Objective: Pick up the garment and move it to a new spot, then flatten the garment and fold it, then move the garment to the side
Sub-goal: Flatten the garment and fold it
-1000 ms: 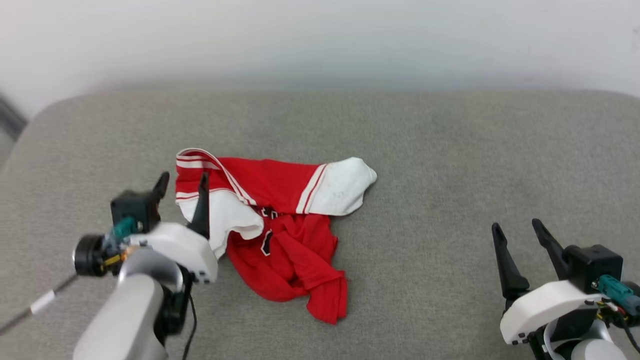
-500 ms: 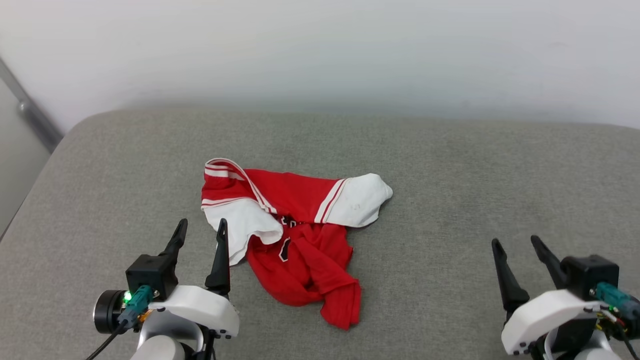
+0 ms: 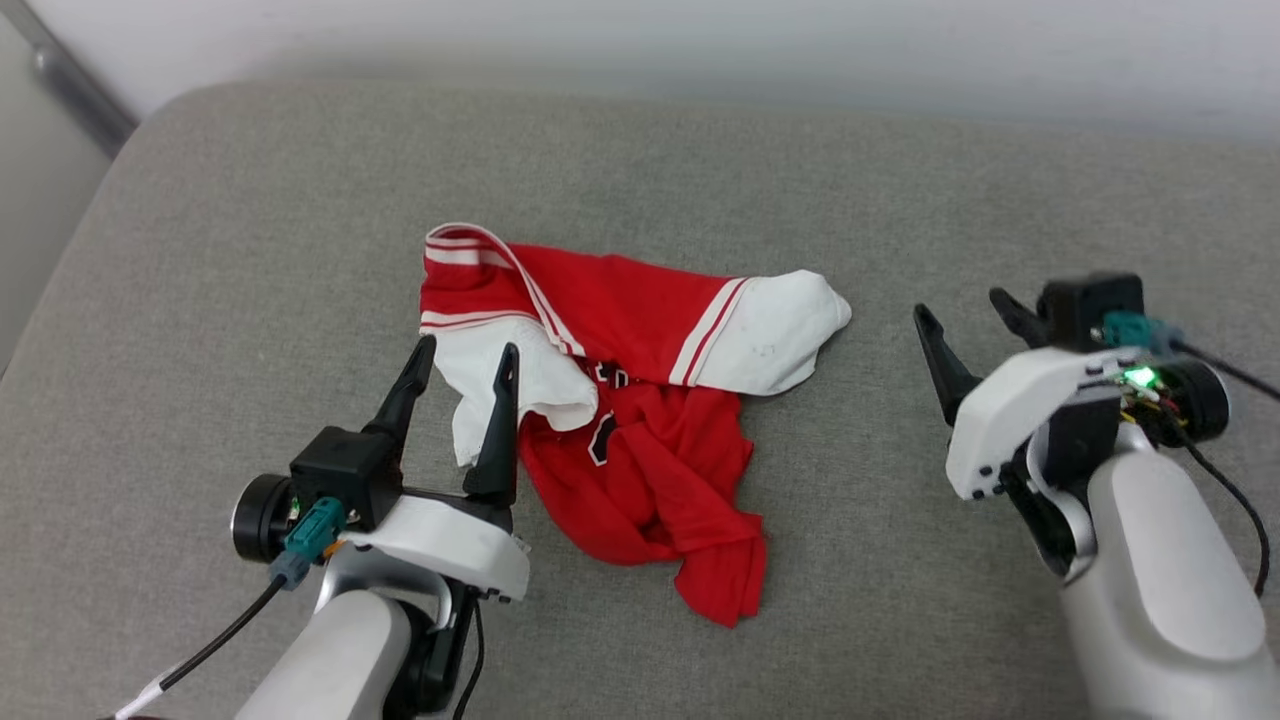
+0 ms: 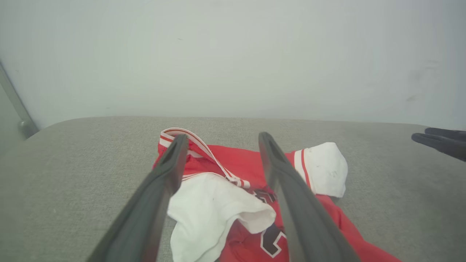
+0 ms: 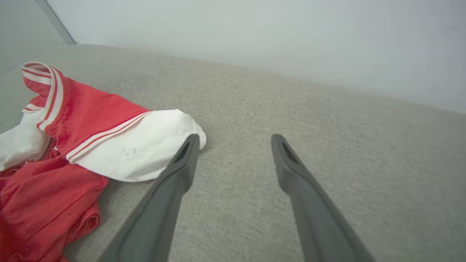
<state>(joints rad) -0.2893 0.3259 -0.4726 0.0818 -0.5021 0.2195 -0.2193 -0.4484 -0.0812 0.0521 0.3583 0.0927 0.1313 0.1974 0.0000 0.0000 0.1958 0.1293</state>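
I will next grab the garment with my left gripper by the lifted edge of its folded white sleeve (image 3: pixel 520 375), because the red body (image 3: pixel 648 492) is slack and crumpled.
The garment (image 3: pixel 640 400) is a red shirt with white sleeves, lying crumpled on the grey cushion (image 3: pixel 250 220). My left gripper (image 3: pixel 468 348) stands open at its left side, right finger over the folded white sleeve (image 3: pixel 520 375), nothing held. Seen from the left wrist, the garment (image 4: pixel 236 163) lies between and beyond the open left gripper (image 4: pixel 222 138). My right gripper (image 3: pixel 958 303) is open just right of the other white sleeve (image 3: pixel 780 335), apart from it. From the right wrist, that sleeve (image 5: pixel 138 145) lies beside the left finger of the right gripper (image 5: pixel 236 138).
A pale wall (image 3: pixel 700 40) runs along the cushion's far edge. A grey metal bar (image 3: pixel 75 90) slants at the far left corner. The cushion's left edge (image 3: pixel 60 270) curves down. Bare cushion lies right of the garment (image 5: pixel 327 109).
The head camera has tilted down. My right gripper has moved forward and left, close to the garment's right sleeve. My left gripper has edged over the left sleeve. The garment lies as before.
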